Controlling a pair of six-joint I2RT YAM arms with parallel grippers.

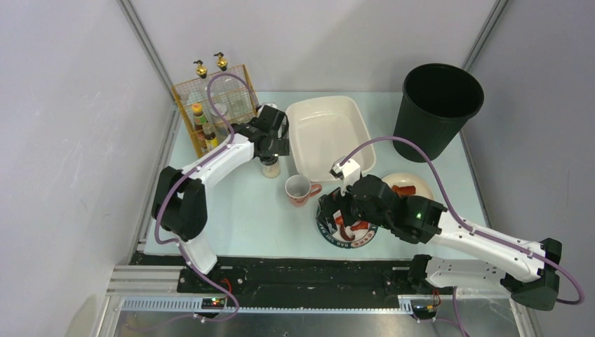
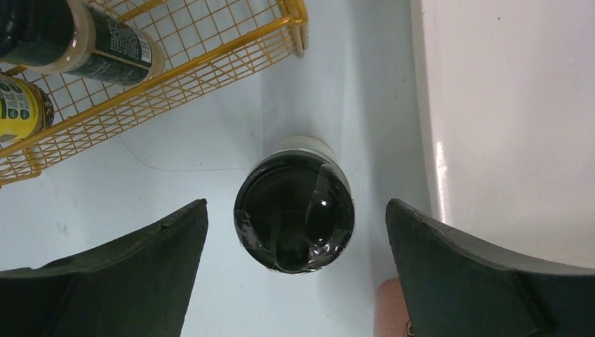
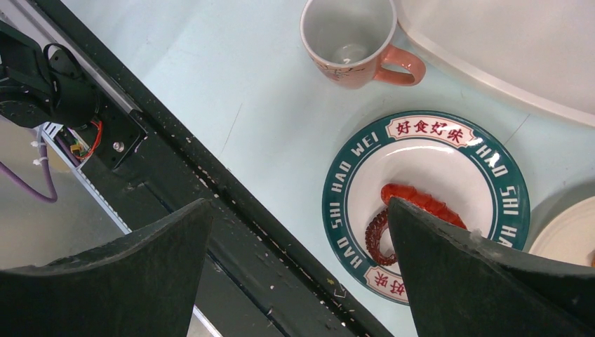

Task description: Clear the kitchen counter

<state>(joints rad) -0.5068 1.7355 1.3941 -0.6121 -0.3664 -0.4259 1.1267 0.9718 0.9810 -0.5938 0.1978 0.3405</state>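
Note:
I need to lower my left gripper before it closes on the jar, because its fingertips are above the jar's black lid.
The kitchen counter is a pale mint-blue top. A small jar with a black lid stands upright on it between the wire rack and the basin. My left gripper hangs open straight above the jar, a finger on each side, not touching it. A pink mug stands upright. A green-rimmed plate carries a red tentacle. My right gripper is open and holds nothing, high over the plate's near side and the counter's front edge.
A yellow wire rack with several bottles stands at the back left. A white basin sits mid-back and a black bin at the back right. A cream plate lies right of the green one. A black rail runs along the front.

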